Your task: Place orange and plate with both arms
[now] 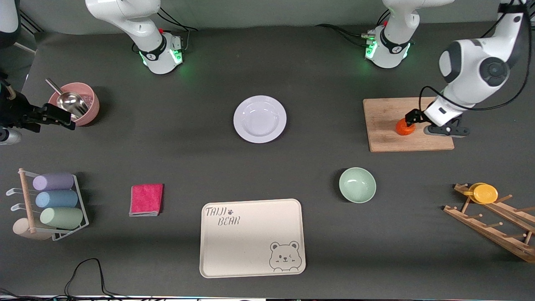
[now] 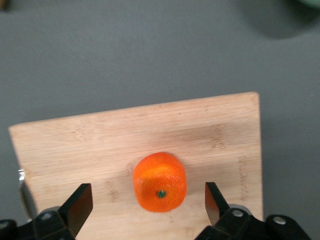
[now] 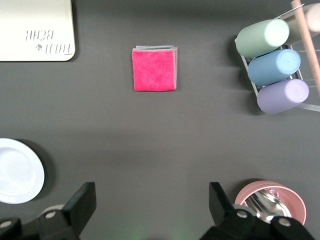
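Note:
The orange needs to go on the white plate (image 1: 260,119), so my left gripper will next grab the orange by its round body (image 1: 404,128).
The orange (image 1: 404,127) lies on a wooden cutting board (image 1: 386,140) toward the left arm's end of the table. My left gripper (image 1: 419,124) is open and low over the board. In the left wrist view the orange (image 2: 160,182) sits between its two fingers (image 2: 80,202), clear of both. The white plate (image 1: 260,119) lies empty at the table's middle, nearer the robots than the tray. My right gripper (image 1: 64,119) is open and empty, high over the table beside the pink bowl. The right wrist view shows the plate (image 3: 17,172) at its edge and bare table under the gripper (image 3: 150,195).
A mint-green bowl (image 1: 357,184) and a cream bear tray (image 1: 252,237) lie nearer the front camera. A pink bowl with a metal scoop (image 1: 75,103), a pink cloth (image 1: 146,200) and a cup rack (image 1: 54,205) are toward the right arm's end. A wooden peg rack with a yellow mug (image 1: 485,193) is toward the left arm's end.

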`<state>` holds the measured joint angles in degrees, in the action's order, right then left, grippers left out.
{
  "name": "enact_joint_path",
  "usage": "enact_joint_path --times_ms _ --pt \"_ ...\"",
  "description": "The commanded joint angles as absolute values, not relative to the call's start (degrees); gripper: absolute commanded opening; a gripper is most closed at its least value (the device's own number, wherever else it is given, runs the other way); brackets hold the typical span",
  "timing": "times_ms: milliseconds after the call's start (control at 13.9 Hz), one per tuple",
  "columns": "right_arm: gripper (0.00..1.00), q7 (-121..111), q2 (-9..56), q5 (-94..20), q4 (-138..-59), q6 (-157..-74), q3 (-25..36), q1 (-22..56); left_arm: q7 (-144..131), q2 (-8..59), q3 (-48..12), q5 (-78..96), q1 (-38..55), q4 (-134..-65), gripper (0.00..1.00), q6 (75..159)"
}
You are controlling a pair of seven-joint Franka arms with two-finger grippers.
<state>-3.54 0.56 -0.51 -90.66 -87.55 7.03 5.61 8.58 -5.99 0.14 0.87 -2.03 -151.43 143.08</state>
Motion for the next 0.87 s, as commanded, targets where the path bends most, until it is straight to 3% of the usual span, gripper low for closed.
enact_joint_path --times_ms 0,289,361,505,577,722,794 --pt "1.0 -0.6 -9.3 -0.6 -102.3 -91.6 6.7 8.2 7.7 -2.8 -0.1 1.6 -1.8 -154.5 1.0 148.7" --pt "1.0 10.9 -19.8 -1.1 -115.7 -96.6 6.7 15.3 7.7 0.1 -0.1 1.6 -1.8 -155.5 1.0 151.1" --pt "1.0 12.6 -20.6 -1.1 -116.9 -96.7 6.7 17.0 7.8 0.1 -0.1 1.6 -1.8 -155.5 0.91 151.1" --pt "1.0 15.5 -21.7 -1.1 -118.2 -97.0 6.6 19.4 7.8 0.3 -0.1 1.6 -1.7 -155.4 0.41 151.1" --pt "1.0 16.0 -21.8 -1.1 -118.4 -96.9 6.5 20.3 7.8 0.5 -0.1 1.6 -1.8 -155.3 0.24 150.9" --pt "1.0 16.0 -21.8 -1.2 -118.6 -96.9 6.6 21.3 7.7 0.1 -0.1 1.6 -1.8 -154.9 0.05 150.0" --pt "1.0 15.9 -21.7 -1.7 -118.7 -96.9 6.7 21.3 7.1 -0.6 -0.2 1.6 -1.7 -154.6 0.04 149.0"
